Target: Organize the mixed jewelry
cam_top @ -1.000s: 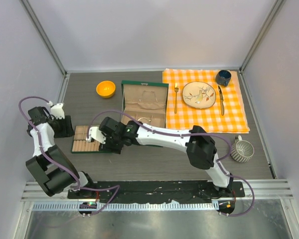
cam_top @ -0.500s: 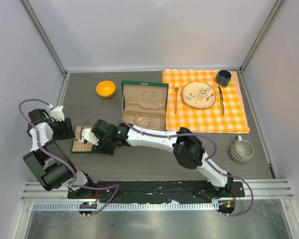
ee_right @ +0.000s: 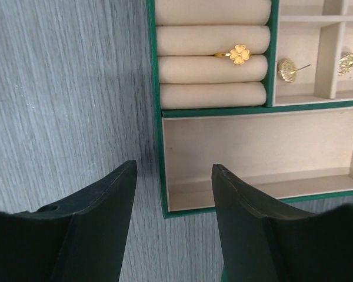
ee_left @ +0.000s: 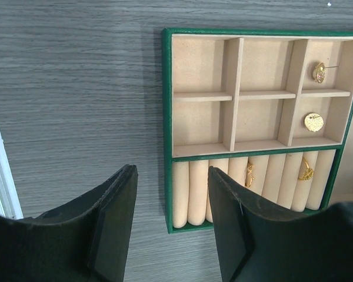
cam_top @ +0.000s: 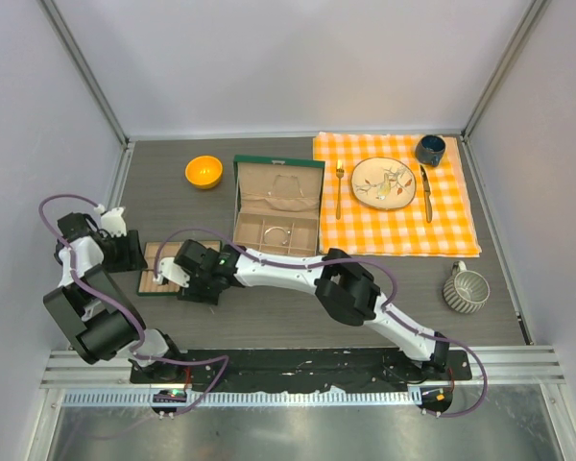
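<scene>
The green tray needs to be grabbed next by its rim (ee_right: 162,169) beside the tray's long section with my right gripper. The ring rolls will then stay free for rings.
A small green tray (cam_top: 157,272) with beige lining lies at the front left, between my two grippers. The left wrist view shows its compartments (ee_left: 166,117) with gold studs (ee_left: 313,121) and gold rings (ee_left: 306,170). The right wrist view shows its ring rolls (ee_right: 152,59) and a gold clover ring (ee_right: 241,54). My left gripper (cam_top: 132,252) (ee_left: 172,171) is open and empty over the tray's corner. My right gripper (cam_top: 180,275) (ee_right: 175,166) is open and empty over the opposite corner. A silver bangle (cam_top: 281,233) and a fine chain necklace (cam_top: 286,197) lie in an open green box (cam_top: 259,182). I cannot make out any pale studs.
An orange bowl (cam_top: 204,172) stands at the back left. A checked orange cloth (cam_top: 461,226) at the back right carries a plate (cam_top: 384,182), gold fork (cam_top: 339,187), knife (cam_top: 426,192) and dark cup (cam_top: 430,150). A grey mug (cam_top: 466,290) lies at the right.
My right arm has reached further left, bringing its gripper to the small tray's right end. The left gripper has shifted slightly at the tray's left end.
</scene>
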Motion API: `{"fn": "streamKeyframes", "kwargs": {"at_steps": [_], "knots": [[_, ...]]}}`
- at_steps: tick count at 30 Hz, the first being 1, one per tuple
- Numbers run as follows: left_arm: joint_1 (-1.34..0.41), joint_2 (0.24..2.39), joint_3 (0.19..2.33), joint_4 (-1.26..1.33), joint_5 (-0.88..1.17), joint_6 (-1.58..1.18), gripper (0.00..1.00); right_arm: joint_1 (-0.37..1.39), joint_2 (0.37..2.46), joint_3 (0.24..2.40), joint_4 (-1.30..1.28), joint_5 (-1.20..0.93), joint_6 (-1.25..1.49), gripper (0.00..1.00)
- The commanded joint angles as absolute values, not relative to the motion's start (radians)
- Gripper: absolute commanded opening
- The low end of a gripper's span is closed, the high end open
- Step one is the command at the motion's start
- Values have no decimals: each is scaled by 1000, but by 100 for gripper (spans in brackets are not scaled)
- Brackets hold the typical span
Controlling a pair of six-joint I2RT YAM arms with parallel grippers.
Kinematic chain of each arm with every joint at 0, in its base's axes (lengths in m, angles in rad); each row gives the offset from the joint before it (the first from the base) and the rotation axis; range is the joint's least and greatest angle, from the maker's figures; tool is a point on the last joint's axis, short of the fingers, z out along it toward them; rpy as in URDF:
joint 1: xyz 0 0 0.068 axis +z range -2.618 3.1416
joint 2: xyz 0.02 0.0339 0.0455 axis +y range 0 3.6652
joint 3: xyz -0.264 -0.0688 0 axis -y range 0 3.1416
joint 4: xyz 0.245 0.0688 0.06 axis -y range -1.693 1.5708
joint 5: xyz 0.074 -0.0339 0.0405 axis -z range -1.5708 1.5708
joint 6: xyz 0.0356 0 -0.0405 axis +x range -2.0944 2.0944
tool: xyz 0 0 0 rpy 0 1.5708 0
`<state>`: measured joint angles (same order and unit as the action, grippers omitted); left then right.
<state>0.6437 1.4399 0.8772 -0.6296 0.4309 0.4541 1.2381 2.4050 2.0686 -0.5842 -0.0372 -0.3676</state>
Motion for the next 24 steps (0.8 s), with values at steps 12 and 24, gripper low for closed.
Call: {"fn": "streamKeyframes", "kwargs": {"at_steps": [12, 24], "knots": [[652, 1433, 876, -607, 480, 472, 56, 1246, 2437, 2123, -551, -37, -380, 45], [650, 1434, 845, -589, 482, 476, 56, 1255, 2444, 2141, -566, -43, -376, 3]]}}
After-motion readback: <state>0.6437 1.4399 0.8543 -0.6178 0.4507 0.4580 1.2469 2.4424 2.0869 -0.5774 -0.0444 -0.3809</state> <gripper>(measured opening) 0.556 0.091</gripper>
